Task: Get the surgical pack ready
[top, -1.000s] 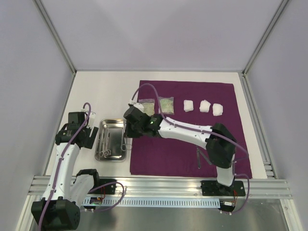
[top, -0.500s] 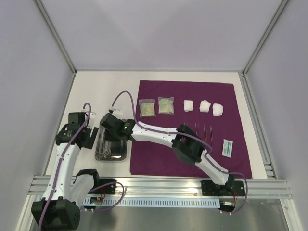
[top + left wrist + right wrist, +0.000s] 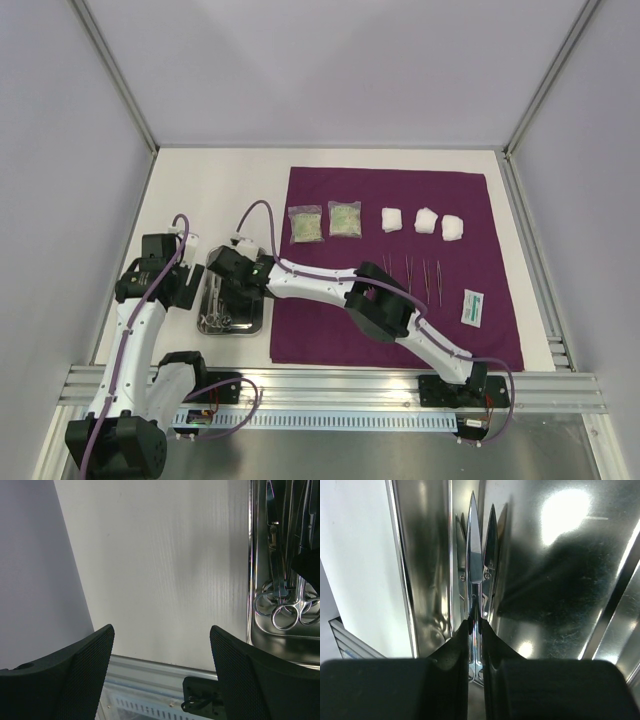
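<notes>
The scissors lie lengthwise in the steel tray, close over the other scissors alongside, so my right gripper should open now.
The deep-purple sheet (image 3: 400,325) of the surgical pack lies flat. Left of it is the steel tray (image 3: 247,322), also in the wrist views (image 3: 250,580) (image 3: 560,580). My right gripper (image 3: 226,272) (image 3: 476,625) reaches down into the tray, its jaws shut on the shank of thin metal scissors (image 3: 474,555). More scissors (image 3: 285,615) lie alongside in the tray. My left gripper (image 3: 183,290) (image 3: 162,650) hangs open over bare table, left of the tray. On the sheet are two clear packets (image 3: 305,224), three white gauze pads (image 3: 427,221) and several tweezers (image 3: 408,270).
A small white and green packet (image 3: 472,306) lies on the sheet's right side. The aluminium rail (image 3: 330,390) (image 3: 150,665) runs along the near edge. The grey enclosure wall (image 3: 35,570) stands close on the left, beside my left gripper.
My right arm has swung left, from over the sheet by the packets to down into the tray. The tweezers and small packet are now uncovered. The left arm has not moved.
</notes>
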Available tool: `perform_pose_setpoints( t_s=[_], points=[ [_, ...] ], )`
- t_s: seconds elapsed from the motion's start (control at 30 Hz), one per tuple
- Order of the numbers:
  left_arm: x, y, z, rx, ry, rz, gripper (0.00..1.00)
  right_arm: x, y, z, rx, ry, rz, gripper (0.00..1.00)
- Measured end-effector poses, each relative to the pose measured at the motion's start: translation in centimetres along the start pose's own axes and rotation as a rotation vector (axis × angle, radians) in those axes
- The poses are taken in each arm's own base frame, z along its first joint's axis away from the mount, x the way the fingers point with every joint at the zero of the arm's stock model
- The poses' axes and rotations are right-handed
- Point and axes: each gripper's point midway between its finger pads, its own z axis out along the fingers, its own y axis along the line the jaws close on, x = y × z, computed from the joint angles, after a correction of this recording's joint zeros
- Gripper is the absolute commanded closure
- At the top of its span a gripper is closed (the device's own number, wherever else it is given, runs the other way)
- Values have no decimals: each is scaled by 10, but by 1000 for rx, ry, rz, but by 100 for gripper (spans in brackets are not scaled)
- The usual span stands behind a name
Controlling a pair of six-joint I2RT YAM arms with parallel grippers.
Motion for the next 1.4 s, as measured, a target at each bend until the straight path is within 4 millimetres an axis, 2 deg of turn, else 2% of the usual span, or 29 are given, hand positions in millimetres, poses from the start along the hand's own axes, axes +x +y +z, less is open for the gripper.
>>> perform_pose_setpoints(
  t_s=[0.07,0.2,0.3,0.4,0.6,0.7,0.77,0.83,0.9,0.97,1.03,1.1,1.23,1.37,1.4],
  points=[
    [0,0,0,0,0,0,14,0,0,0,0,0,1,96],
    [0,0,0,0,0,0,14,0,1,0,-1,0,2,75],
    [0,0,0,0,0,0,14,-1,1,0,-2,-3,2,66],
    [0,0,0,0,0,0,14,-2,1,0,-2,-9,-1,61],
    [0,0,0,0,0,0,14,-7,3,-8,-8,-27,-50,60],
    [0,0,0,1,1,0,14,-17,12,-30,-40,-47,-114,60],
    [0,0,0,1,2,1,14,-27,26,-55,-83,-73,-170,60],
    [1,0,-1,4,5,2,14,-39,36,-87,-123,-102,-235,61],
    [0,0,-4,8,5,2,14,-49,37,-124,-157,-135,-295,62],
    [-3,0,-7,13,-3,1,14,-57,24,-165,-168,-155,-345,63],
    [-7,0,-11,26,-17,-1,14,-68,7,-195,-178,-176,-367,63],
    [-14,-1,-17,50,-39,-3,14,-79,-29,-221,-151,-182,-376,63],
    [-35,0,-30,87,-92,-6,14,-102,-122,-248,14,-174,-350,59],
    [-55,-2,-36,134,-131,-8,14,-96,-215,-270,221,-103,-298,59],
    [-59,-4,-36,154,-134,-7,14,-92,-232,-276,262,-82,-283,59]
  ],
)
